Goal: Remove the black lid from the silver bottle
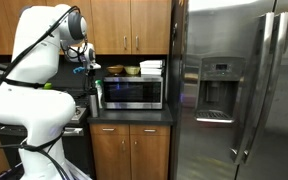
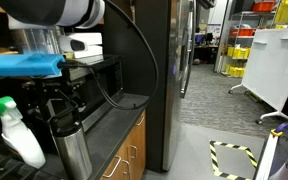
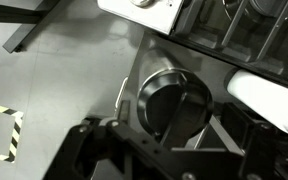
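Observation:
My gripper's fingers reach the silver bottle's rim, level with the black lid, and closing now would catch the lid, so it is time to close on it.
The silver bottle (image 1: 95, 99) stands upright on the dark counter, just beside the microwave (image 1: 132, 92). It also shows close up in an exterior view (image 2: 75, 153). In the wrist view I look down on its top, where the black lid (image 3: 174, 102) with a cross bar sits on the silver rim (image 3: 144, 88). My gripper (image 3: 169, 135) hangs right above the bottle's top with a finger on each side of the lid. The fingers stand wider than the lid, so it is open. In an exterior view the lid shows below the gripper (image 2: 52, 112).
A white spray bottle with a green cap (image 2: 14, 138) stands close beside the silver bottle. The microwave (image 2: 96, 75) is behind it. A big steel fridge (image 1: 234, 90) stands past the counter's end. Wooden cupboards (image 1: 124, 25) hang above.

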`<state>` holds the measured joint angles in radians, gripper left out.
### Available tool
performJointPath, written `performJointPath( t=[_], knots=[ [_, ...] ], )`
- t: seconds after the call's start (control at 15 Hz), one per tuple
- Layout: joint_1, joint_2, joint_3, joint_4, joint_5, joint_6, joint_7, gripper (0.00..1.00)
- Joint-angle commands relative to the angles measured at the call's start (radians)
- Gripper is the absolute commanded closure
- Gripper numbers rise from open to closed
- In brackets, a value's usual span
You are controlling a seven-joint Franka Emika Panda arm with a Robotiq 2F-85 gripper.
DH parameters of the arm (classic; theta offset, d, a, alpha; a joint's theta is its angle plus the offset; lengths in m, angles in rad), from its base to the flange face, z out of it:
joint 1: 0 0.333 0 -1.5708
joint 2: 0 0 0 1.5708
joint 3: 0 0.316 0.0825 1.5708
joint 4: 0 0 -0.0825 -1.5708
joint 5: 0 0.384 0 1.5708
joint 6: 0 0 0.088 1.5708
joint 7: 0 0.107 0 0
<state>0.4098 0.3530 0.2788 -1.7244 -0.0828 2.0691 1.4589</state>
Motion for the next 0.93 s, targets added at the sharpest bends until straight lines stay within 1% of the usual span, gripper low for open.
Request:
performJointPath(
  t=[0.0, 0.07, 0.13, 0.4, 0.47, 0.53, 0.67, 0.87],
  knots=[
    [0.018, -0.003, -0.02, 0.009, 0.017, 0.008, 0.017, 0.39],
    [0.017, -0.005, -0.021, 0.007, 0.017, 0.012, 0.015, 0.46],
    [0.017, -0.007, -0.021, 0.006, 0.016, 0.014, 0.016, 0.55],
    [0.016, -0.008, -0.022, 0.004, 0.014, 0.014, 0.012, 0.84],
    [0.016, -0.008, -0.023, 0.005, 0.015, 0.013, 0.01, 0.93],
    [0.016, -0.009, -0.023, 0.005, 0.014, 0.011, 0.009, 0.99],
    [0.015, -0.012, -0.022, 0.006, 0.009, 0.003, -0.004, 0.94],
    [0.012, -0.02, -0.019, 0.004, 0.005, -0.012, -0.041, 0.94]
  ],
)
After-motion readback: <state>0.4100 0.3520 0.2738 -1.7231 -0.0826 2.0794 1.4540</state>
